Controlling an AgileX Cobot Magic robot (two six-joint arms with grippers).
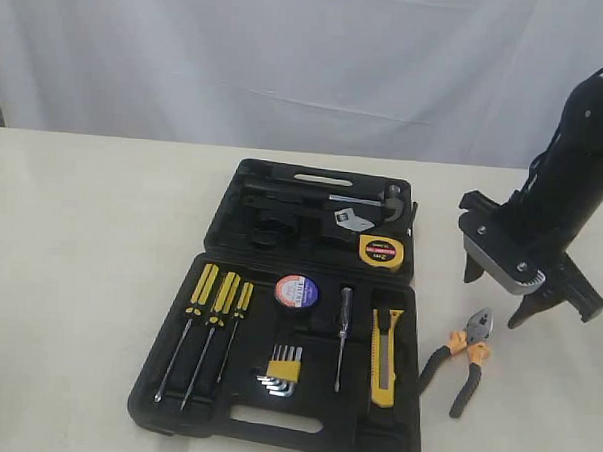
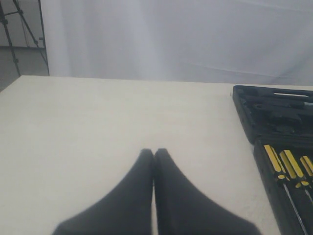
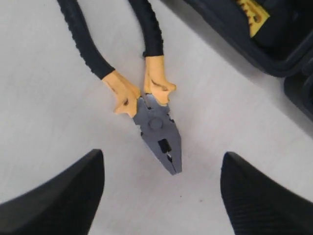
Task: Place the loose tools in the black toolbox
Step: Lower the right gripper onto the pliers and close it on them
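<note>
My right gripper's fingers stop short of the nose, so I should lower them about 6 cm to the pliers' grey nose (image 1: pixel 481 322) (image 3: pixel 160 133) before I close on the pliers.
The black toolbox (image 1: pixel 164 405) lies open on the table. Inside it sit the yellow utility knife (image 1: pixel 385 357), the yellow tape measure (image 1: pixel 380 251) and the red-and-blue tape roll (image 1: pixel 297 291). The pliers (image 1: pixel 460 361) with orange-and-black handles lie on the table to the right of the box. My right gripper (image 1: pixel 499 297) hovers open just above and behind them; in the right wrist view the pliers (image 3: pixel 156 122) point their grey nose toward the gap of the gripper (image 3: pixel 162 169). My left gripper (image 2: pixel 154 152) is shut and empty over bare table, left of the toolbox (image 2: pixel 244 115).
Three yellow-and-black screwdrivers (image 1: pixel 212 317), a hex key set (image 1: pixel 283 370) and a small screwdriver (image 1: pixel 344 333) rest in the box's front half. A hammer (image 1: pixel 368 201) and wrench lie in the rear half. A white curtain hangs behind the table.
</note>
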